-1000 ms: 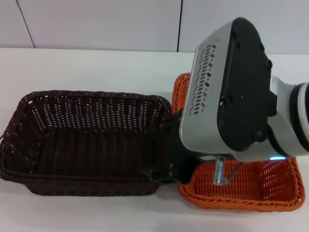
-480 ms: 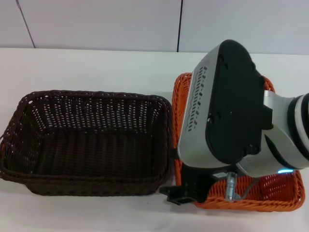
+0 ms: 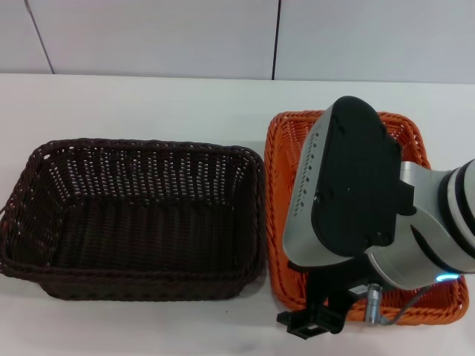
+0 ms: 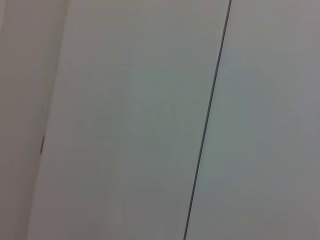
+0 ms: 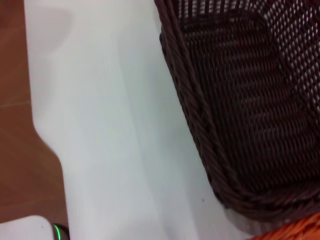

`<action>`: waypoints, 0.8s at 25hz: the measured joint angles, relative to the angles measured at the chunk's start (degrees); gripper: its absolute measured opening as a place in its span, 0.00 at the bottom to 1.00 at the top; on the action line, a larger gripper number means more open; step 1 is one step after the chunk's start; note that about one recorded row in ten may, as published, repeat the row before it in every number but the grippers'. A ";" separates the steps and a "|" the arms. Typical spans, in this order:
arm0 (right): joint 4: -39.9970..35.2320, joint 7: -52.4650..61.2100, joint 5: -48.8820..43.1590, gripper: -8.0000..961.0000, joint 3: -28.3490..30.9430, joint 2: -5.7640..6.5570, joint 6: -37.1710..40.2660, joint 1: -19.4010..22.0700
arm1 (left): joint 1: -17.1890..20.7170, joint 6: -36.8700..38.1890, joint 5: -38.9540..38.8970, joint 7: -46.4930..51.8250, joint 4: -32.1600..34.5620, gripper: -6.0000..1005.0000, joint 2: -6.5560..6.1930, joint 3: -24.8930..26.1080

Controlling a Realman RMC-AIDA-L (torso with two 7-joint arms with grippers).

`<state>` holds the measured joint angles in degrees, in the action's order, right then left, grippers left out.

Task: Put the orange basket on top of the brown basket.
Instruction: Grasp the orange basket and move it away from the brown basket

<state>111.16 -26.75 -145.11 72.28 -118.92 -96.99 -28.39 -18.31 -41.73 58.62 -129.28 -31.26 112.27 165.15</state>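
My right gripper's fingers are short of the orange basket's near rim (image 3: 410, 315) (image 5: 295, 228), so it should first move about 4 cm away from the brown basket and about 1 cm down, and only then close on that rim.
The orange basket (image 3: 282, 170) stands on the white table at the right, close beside the brown basket (image 3: 133, 215) at the left; their sides almost touch. My right arm hangs over the orange basket and hides most of its inside. My right gripper (image 3: 310, 324) is at the basket's near left corner, by the rim. The right wrist view shows the brown basket (image 5: 250, 100) and a sliver of the orange basket (image 5: 305, 234). The left gripper is out of view; its wrist view shows only a wall.
The white table (image 3: 148, 96) runs back to a grey panelled wall. The right wrist view shows the table's near edge (image 5: 45, 135) with brown floor (image 5: 15, 75) beyond it. A grey cable (image 3: 415, 305) hangs from my right wrist over the orange basket.
My right arm has drawn back toward the table's near edge, uncovering the far part of the orange basket. The gripper went from between the baskets to the orange basket's near left corner. Both baskets stayed put.
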 joint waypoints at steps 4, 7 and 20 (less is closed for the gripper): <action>-1.85 0.47 -0.22 0.69 0.30 0.00 -0.76 -0.37 | -0.07 0.04 0.00 0.00 0.00 0.51 0.00 0.00; -3.73 0.48 -1.42 0.69 0.49 0.00 -0.87 -0.50 | -0.07 0.06 -0.05 0.00 0.00 0.51 0.00 0.00; -12.82 0.14 -1.84 0.69 0.26 -0.09 0.26 -3.92 | -0.20 0.08 -0.10 0.00 -0.09 0.51 0.02 0.00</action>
<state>98.34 -26.61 -146.95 72.54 -119.01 -96.73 -32.31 -18.52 -41.65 58.52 -129.28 -31.36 112.30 165.15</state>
